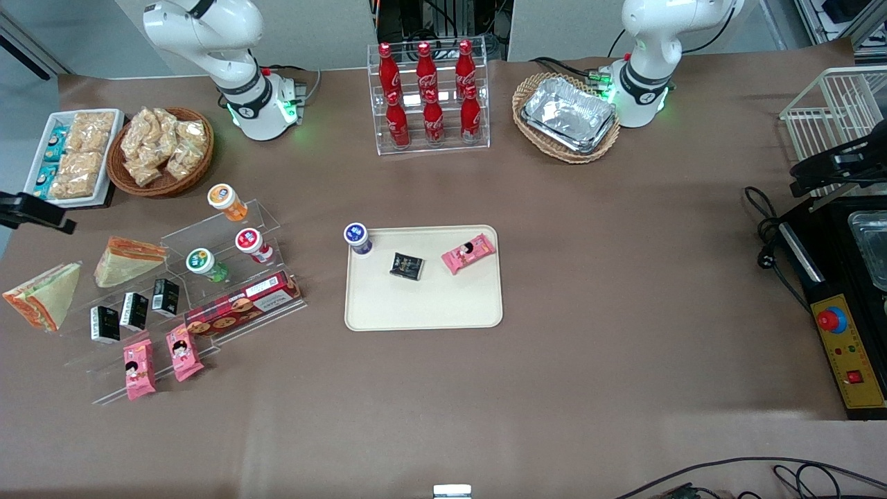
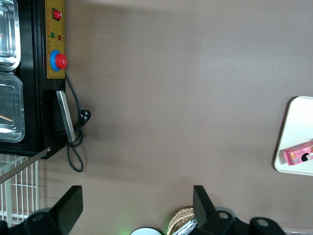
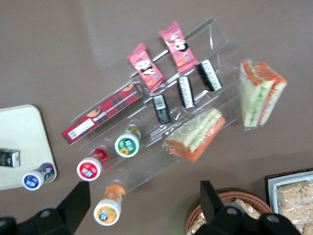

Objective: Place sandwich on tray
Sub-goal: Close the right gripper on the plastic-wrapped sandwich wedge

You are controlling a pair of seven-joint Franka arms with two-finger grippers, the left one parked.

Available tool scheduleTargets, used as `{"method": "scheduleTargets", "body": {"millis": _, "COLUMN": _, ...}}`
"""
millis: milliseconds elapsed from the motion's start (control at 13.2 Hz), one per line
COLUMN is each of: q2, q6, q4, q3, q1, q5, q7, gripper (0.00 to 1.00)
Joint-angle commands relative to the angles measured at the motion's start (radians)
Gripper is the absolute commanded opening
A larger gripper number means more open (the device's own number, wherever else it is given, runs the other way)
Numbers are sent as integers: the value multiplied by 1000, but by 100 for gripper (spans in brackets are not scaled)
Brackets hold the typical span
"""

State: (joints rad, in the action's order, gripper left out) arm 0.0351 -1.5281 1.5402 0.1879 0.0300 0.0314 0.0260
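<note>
My right gripper grabs the sandwich across its wrapped triangular sides next, to place it on the cream tray (image 1: pixel 423 305) (image 3: pixel 19 147).
Two wrapped triangular sandwiches lie toward the working arm's end of the table. One sandwich (image 1: pixel 128 260) (image 3: pixel 195 134) rests at the end of a clear acrylic shelf (image 1: pixel 208 291). The other sandwich (image 1: pixel 43 294) (image 3: pixel 259 93) lies on the table beside it. The cream tray (image 1: pixel 423 305) (image 3: pixel 19 147) sits mid-table and holds a blue-capped bottle (image 1: pixel 357 238), a black packet (image 1: pixel 406 265) and a pink packet (image 1: pixel 468 253). My right gripper (image 3: pixel 144 203) is open and empty, high above the table near the orange-capped bottle (image 3: pixel 107 210), well apart from both sandwiches.
The shelf carries small bottles, black packets, pink packets (image 1: pixel 138 369) and a red biscuit box (image 1: pixel 242 303). A wicker snack basket (image 1: pixel 163 149) and a white snack dish (image 1: pixel 73 156) stand farther from the camera. Cola bottles (image 1: pixel 429 97) and foil containers (image 1: pixel 569 114) stand near the arm bases.
</note>
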Motion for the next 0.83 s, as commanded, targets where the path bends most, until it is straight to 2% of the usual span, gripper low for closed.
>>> {"method": "scheduleTargets", "body": {"millis": 0, "q2": 34, "q6": -38, "q4": 0, "q3": -1, "q1": 74, "q5": 27, "q7": -129, "gripper": 100}}
{"method": "scheduleTargets", "body": {"millis": 151, "q2": 40, "q6": -53, "q4": 0, "q3": 1, "q1": 94, "q5": 27, "q7": -280, "gripper": 100}}
{"method": "scheduleTargets", "body": {"millis": 303, "q2": 49, "q6": -76, "q4": 0, "q3": 1, "q1": 134, "q5": 13, "q7": -282, "gripper": 100}}
{"method": "scheduleTargets", "body": {"millis": 529, "q2": 104, "q6": -153, "q4": 0, "q3": 2, "q1": 192, "q5": -5, "q7": 11, "gripper": 100}}
{"method": "scheduleTargets", "body": {"millis": 756, "q2": 159, "q6": -228, "q4": 0, "q3": 2, "q1": 222, "q5": -25, "q7": 132, "gripper": 100}}
